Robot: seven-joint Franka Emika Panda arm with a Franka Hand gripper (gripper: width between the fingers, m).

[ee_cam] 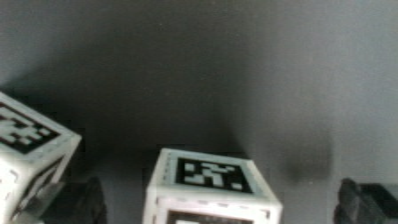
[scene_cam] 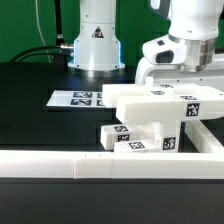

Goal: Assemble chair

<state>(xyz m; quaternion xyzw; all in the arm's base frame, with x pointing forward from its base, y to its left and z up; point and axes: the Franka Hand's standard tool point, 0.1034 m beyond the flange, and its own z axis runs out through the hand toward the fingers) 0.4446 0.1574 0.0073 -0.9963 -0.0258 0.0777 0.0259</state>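
I need to close my gripper on the tagged white block now. My fingers are on either side of the block, so they would hold it.
The chair is in loose white pieces with black-and-white tags on the black table. In the exterior view a large flat panel [scene_cam: 160, 100] lies over smaller tagged blocks [scene_cam: 140, 138] at centre right. My gripper [scene_cam: 188, 70] hangs above the right end of these pieces; its fingertips do not show there. In the wrist view the gripper [ee_cam: 217, 205] is open. Its dark fingers [ee_cam: 71, 200] stand wide apart on either side of one tagged white block [ee_cam: 210, 182], with gaps on both sides. A second tagged piece [ee_cam: 27, 145] lies beside it.
A long white border rail [scene_cam: 100, 165] runs along the front and up the exterior view's right [scene_cam: 210, 140]. The marker board [scene_cam: 78, 98] lies flat behind the pieces. The robot base [scene_cam: 95, 45] stands at the back.
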